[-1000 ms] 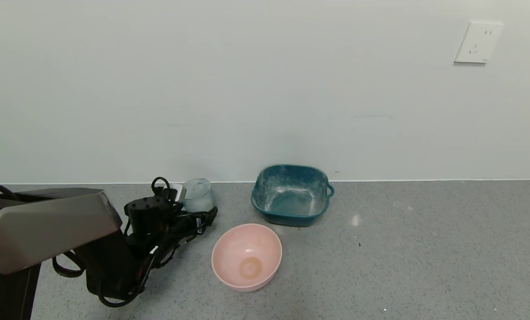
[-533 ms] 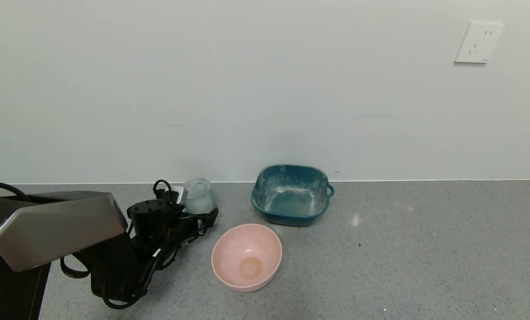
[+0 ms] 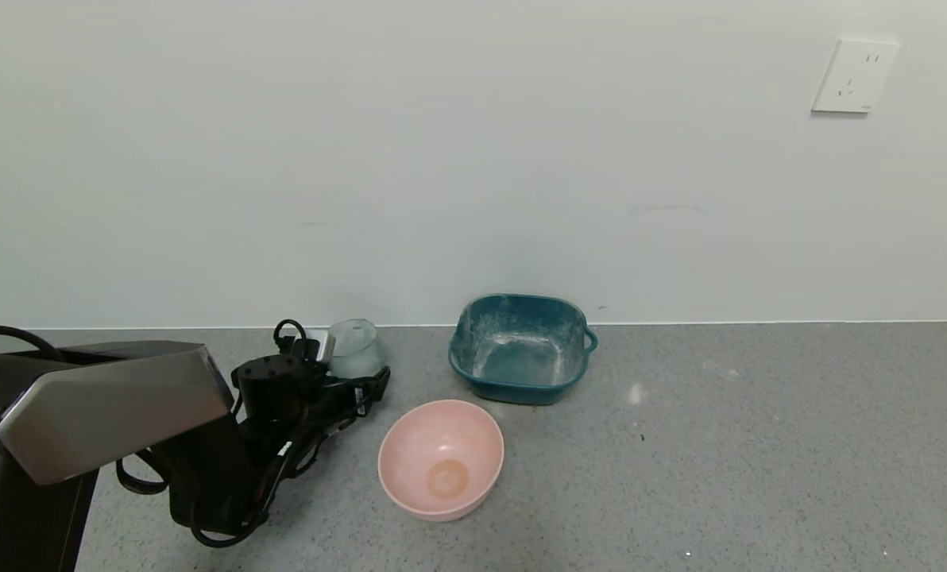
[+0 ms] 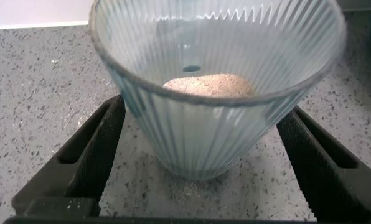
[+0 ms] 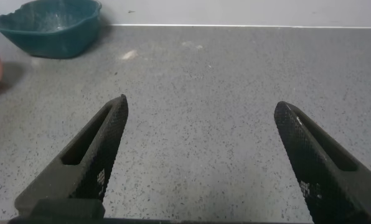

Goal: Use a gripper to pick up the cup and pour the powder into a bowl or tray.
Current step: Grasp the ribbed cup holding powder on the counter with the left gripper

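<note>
My left gripper grabs the cup by its ribbed side point(image 3: 355, 357) next, to pour the powder into the teal square dish point(image 3: 513, 390).
The clear ribbed cup point(image 3: 353, 348) stands upright on the grey counter near the back wall, left of the teal square dish point(image 3: 513, 390). In the left wrist view the cup point(image 4: 210, 124) holds a small off-white heap of powder point(image 4: 207, 84). My left gripper point(image 3: 354, 372) is open, with its black fingers point(image 4: 101, 140) on either side of the cup's lower part and narrow gaps showing at the base. The teal dish is dusted white inside. My right gripper point(image 5: 201, 149) is open and empty over bare counter, out of the head view.
A round pink bowl point(image 3: 440, 458) sits in front of the teal dish, right of my left gripper. The wall runs close behind the cup and dish. The teal dish point(image 5: 48, 28) lies far off in the right wrist view. A wall socket point(image 3: 853, 75) is high right.
My left arm has moved a little to the right and forward, bringing the gripper slightly further round the cup. The cup, dish and bowl have not moved.
</note>
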`<state>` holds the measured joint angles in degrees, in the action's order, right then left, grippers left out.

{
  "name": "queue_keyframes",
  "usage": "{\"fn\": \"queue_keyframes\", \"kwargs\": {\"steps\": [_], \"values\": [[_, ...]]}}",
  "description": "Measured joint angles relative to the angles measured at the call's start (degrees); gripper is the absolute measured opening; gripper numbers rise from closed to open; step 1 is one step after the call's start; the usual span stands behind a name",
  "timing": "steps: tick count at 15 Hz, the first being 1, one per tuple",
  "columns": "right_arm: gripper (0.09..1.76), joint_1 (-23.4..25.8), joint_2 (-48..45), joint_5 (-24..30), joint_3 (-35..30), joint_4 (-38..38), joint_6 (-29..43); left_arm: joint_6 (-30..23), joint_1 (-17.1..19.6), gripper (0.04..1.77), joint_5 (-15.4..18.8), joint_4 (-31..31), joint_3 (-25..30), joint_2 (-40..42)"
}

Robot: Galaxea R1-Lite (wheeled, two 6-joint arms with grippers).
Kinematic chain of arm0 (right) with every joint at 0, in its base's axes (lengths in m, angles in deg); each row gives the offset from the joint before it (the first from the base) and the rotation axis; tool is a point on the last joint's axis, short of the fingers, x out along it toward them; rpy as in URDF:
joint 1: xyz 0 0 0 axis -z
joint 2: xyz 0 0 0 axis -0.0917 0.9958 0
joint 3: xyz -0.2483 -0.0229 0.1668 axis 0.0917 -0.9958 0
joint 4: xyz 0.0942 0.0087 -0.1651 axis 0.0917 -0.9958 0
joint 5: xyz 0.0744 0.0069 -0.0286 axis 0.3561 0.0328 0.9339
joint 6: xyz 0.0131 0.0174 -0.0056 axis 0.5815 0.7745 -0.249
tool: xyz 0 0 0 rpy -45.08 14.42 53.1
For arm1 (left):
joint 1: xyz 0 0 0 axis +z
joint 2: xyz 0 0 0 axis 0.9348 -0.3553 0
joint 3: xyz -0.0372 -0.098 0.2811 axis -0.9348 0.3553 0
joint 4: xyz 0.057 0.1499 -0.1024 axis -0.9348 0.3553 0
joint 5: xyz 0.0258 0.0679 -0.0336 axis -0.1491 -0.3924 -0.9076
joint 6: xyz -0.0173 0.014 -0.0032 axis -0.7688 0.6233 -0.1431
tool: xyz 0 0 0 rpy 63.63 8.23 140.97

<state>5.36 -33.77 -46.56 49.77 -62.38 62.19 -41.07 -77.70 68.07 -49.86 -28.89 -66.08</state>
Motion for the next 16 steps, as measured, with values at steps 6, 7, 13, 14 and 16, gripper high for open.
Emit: {"fn": "queue_keyframes", "kwargs": {"steps": [6,7,13,14,16], "values": [[1.71,0.00,0.00,-0.02,0.00,-0.02,-0.05,0.00,-0.20,1.72,-0.69,0.12,-1.63,-0.52],[1.71,0.00,0.00,-0.05,0.00,0.00,-0.05,0.00,-0.22,1.72,-0.74,0.11,-1.80,-0.63],[1.71,0.00,0.00,0.00,0.00,0.00,-0.02,0.00,-0.33,1.72,-0.84,0.15,-2.32,-1.13],[1.71,0.00,0.00,-0.02,0.00,-0.02,-0.02,0.00,-0.39,1.72,-0.91,0.15,-2.43,-1.17],[1.71,0.00,0.00,-0.02,0.00,-0.02,0.00,-0.02,-0.59,1.72,-0.98,0.15,-2.71,-1.27]]}}
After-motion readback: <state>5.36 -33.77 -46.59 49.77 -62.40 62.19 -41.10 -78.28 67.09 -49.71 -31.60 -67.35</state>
